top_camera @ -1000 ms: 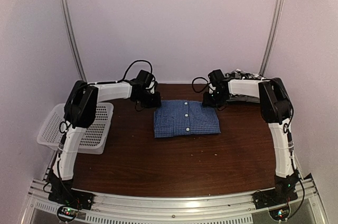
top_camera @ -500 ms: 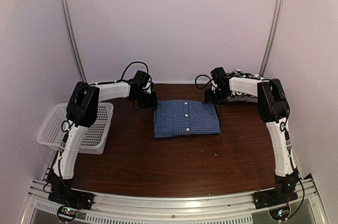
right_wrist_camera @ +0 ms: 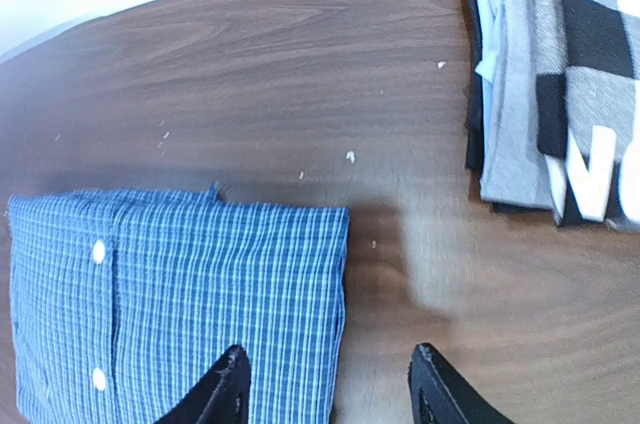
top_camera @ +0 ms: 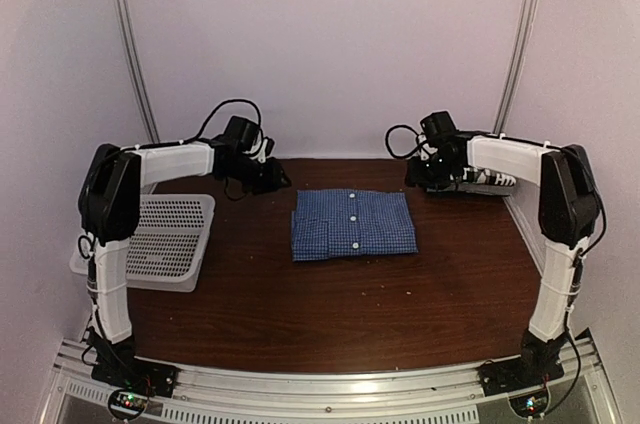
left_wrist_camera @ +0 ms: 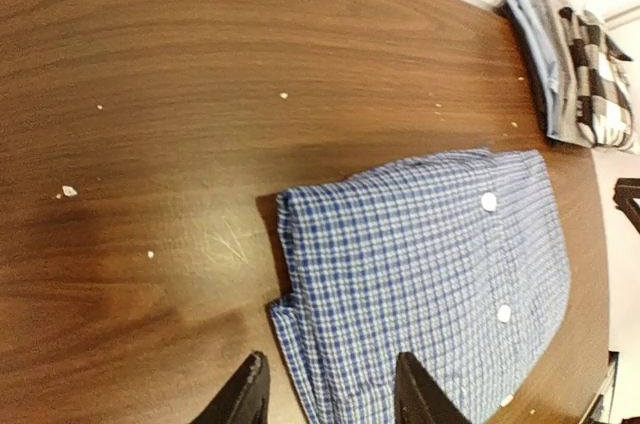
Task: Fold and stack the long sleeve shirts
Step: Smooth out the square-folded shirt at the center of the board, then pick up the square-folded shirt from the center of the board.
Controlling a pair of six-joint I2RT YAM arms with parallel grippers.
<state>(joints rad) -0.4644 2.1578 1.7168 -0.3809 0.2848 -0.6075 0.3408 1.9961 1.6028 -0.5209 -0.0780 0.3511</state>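
My left gripper grabs the blue shirt (top_camera: 353,224) by its edge on the basket side next. Then I lift the folded shirt and turn it over so that its collar faces up.
A blue fine-checked shirt (top_camera: 353,224) lies folded in a flat rectangle at mid-table, buttons up. My left gripper (top_camera: 270,176) hovers open off its back left corner. In the left wrist view the shirt (left_wrist_camera: 430,274) lies below the left gripper (left_wrist_camera: 330,369), whose jaws span its near edge without touching. My right gripper (top_camera: 420,176) hangs open by the back right corner. In the right wrist view the right gripper (right_wrist_camera: 330,354) straddles the shirt's (right_wrist_camera: 180,294) right edge from above, holding nothing. The black-and-white checked shirt (right_wrist_camera: 580,74) tops a folded pile at the back right (left_wrist_camera: 585,69).
A white mesh basket (top_camera: 160,239) sits at the table's left edge under the left arm. The folded pile (top_camera: 487,182) lies against the back right, partly behind the right arm. Small white specks dot the brown tabletop (top_camera: 340,314).
Both arms have risen and drawn back outward from the blue shirt's back corners, elbows swinging wide. The left jaws have opened. The shirt has stayed put.
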